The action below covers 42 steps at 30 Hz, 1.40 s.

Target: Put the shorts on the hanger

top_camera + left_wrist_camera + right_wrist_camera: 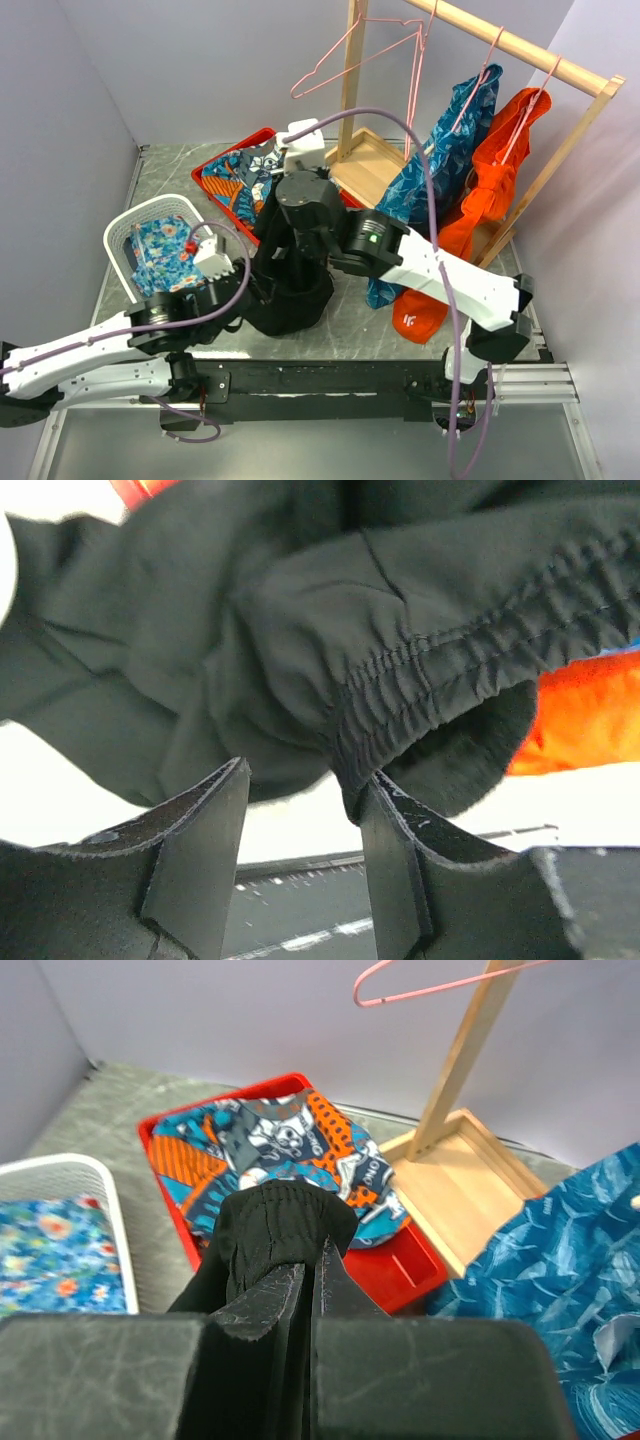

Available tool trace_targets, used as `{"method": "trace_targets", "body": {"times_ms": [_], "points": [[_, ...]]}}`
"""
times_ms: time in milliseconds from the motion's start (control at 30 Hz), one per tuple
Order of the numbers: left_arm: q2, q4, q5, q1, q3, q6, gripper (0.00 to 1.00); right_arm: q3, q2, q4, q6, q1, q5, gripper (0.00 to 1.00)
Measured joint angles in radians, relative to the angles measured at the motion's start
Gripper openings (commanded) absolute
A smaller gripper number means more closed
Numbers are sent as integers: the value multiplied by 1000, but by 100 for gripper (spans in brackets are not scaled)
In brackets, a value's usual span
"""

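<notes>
The waistband of the black shorts needs to be spread open, so my left gripper should grab the shorts by the lower waistband next.
The black shorts hang in a bunch over the near middle of the table. My right gripper is shut on their elastic waistband and holds them up from above. My left gripper is open just below a lower stretch of waistband, which touches the tip of its right finger; nothing lies between the jaws. In the top view the left gripper sits against the left side of the shorts. An empty pink wire hanger hangs tilted at the left end of the rail.
A red tray with a blue-orange patterned garment lies behind the shorts. A white basket holding blue floral cloth stands on the left. The wooden rail frame at the right carries a blue garment and an orange one on pink hangers.
</notes>
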Motion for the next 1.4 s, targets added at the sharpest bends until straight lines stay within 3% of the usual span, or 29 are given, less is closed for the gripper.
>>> {"method": "trace_targets", "body": {"times_ms": [133,467,567,633,700,867,1000,1167,1400], "points": [[18,76,64,0,-45,-57,57,5,37,-21,-9,0,8,0],[122,243,98,0,-130,-305,56,74,72,-51,-12,0,5,0],[178,241,92,0,-130,-387,47,79,72,-57,-11,1,0,0],[195,239,82,0,-130,-423,18,79,72,-64,-11,1,0,0],[195,229,62,0,-130,-457,3,77,72,-65,-12,-1,1,0],[130,35,-92,0,-69,-462,1,35,46,-90,-2,-49,-9,0],[43,-138,-261,13,151,-334,1,-8,-26,-121,15,-139,-40,0],[-2,-142,-402,24,450,-5,1,-2,-124,-133,23,-157,-101,0],[158,-156,-423,24,786,393,1,85,-171,-208,44,-194,-230,0]]}}
